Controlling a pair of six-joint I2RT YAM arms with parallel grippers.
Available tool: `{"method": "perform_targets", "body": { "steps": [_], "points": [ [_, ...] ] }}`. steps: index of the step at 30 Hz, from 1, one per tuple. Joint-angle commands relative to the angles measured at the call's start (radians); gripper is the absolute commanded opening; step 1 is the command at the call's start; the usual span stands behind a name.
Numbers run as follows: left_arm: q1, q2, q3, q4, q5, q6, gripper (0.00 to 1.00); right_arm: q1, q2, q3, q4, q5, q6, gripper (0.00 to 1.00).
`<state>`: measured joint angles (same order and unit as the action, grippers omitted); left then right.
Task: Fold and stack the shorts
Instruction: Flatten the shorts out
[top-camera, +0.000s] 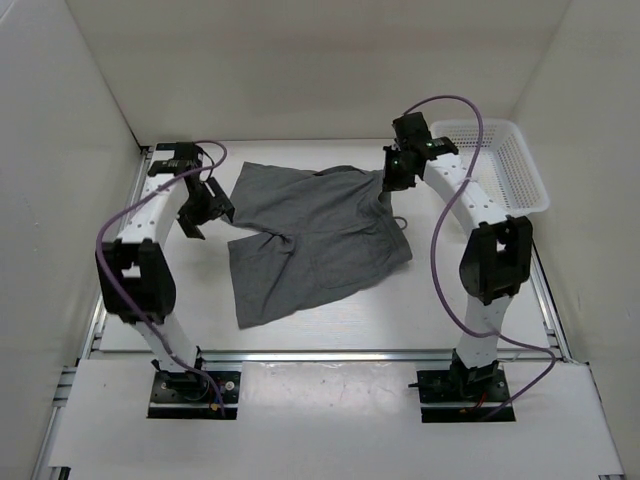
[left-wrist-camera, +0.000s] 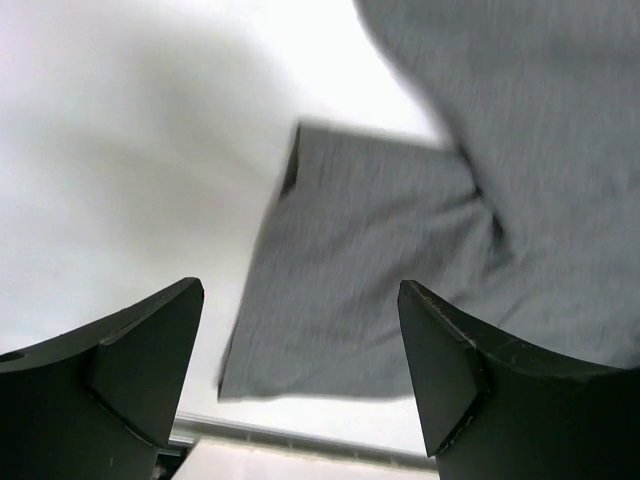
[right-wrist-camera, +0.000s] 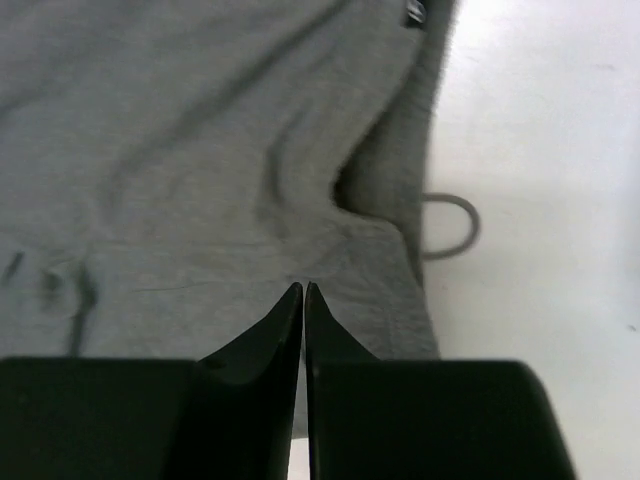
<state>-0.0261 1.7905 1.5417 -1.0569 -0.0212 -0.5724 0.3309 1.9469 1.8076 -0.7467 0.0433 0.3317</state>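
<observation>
My left gripper grabs the shorts' leg hem at its outer corner next, to fold the near leg over onto the far leg.
The dark grey shorts lie spread on the white table, legs toward the left. They also fill much of the left wrist view and the right wrist view. My left gripper hangs just off their left edge. In its own view this gripper is open wide, with nothing between the fingers and one leg hem below. My right gripper is at the far right waist corner. Here its tips are pressed together in the air above the fabric, with nothing between them. The drawstring loops onto the table.
A white mesh basket stands at the back right, close behind the right arm. White walls close in the table on the left, right and far sides. Metal rails run along the table's near edge and sides.
</observation>
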Motion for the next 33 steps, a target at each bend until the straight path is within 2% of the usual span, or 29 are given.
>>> {"method": "perform_targets", "body": {
  "steps": [1,4,9,14,15,19,23,26,27,29,30,32,33],
  "points": [
    [-0.014,-0.176,-0.135,0.061,0.030,-0.021,0.90,-0.003,0.042,0.053,0.064,-0.090,-0.017,0.07],
    [-0.032,-0.212,-0.210,0.061,0.030,-0.021,0.90,0.008,0.177,0.188,-0.006,-0.144,-0.037,0.05],
    [-0.032,-0.293,-0.275,0.052,0.021,-0.021,0.89,-0.001,0.300,0.208,-0.006,-0.062,0.007,0.01],
    [-0.032,-0.313,-0.275,0.032,0.000,-0.012,0.89,-0.023,0.325,0.096,-0.006,0.255,0.086,0.00],
    [-0.032,-0.313,-0.275,0.032,0.000,-0.012,0.89,-0.023,0.337,0.096,-0.006,0.280,0.096,0.00],
    [-0.032,-0.324,-0.284,0.011,0.009,-0.012,0.89,-0.023,0.391,0.117,-0.017,0.280,0.105,0.00],
    [-0.041,-0.374,-0.273,-0.031,0.018,-0.023,0.89,-0.023,0.313,0.118,-0.017,0.259,0.115,0.00],
    [-0.052,-0.440,-0.322,-0.054,0.056,-0.035,0.90,-0.023,0.192,0.104,-0.017,0.259,0.115,0.13],
    [-0.052,-0.459,-0.340,-0.063,0.066,-0.052,0.90,-0.023,0.155,0.095,-0.017,0.259,0.115,0.27],
    [-0.083,-0.522,-0.403,-0.075,0.087,-0.090,0.90,-0.023,0.039,0.069,-0.017,0.270,0.115,0.45],
    [-0.092,-0.543,-0.428,-0.075,0.087,-0.107,0.90,-0.023,-0.042,0.024,-0.017,0.257,0.115,0.63],
    [-0.122,-0.614,-0.516,-0.084,0.101,-0.160,0.89,-0.023,-0.123,-0.039,-0.006,0.215,0.115,0.73],
    [-0.135,-0.635,-0.550,-0.084,0.121,-0.181,0.87,-0.023,-0.203,-0.132,0.009,0.164,0.124,0.75]
  ]
}}
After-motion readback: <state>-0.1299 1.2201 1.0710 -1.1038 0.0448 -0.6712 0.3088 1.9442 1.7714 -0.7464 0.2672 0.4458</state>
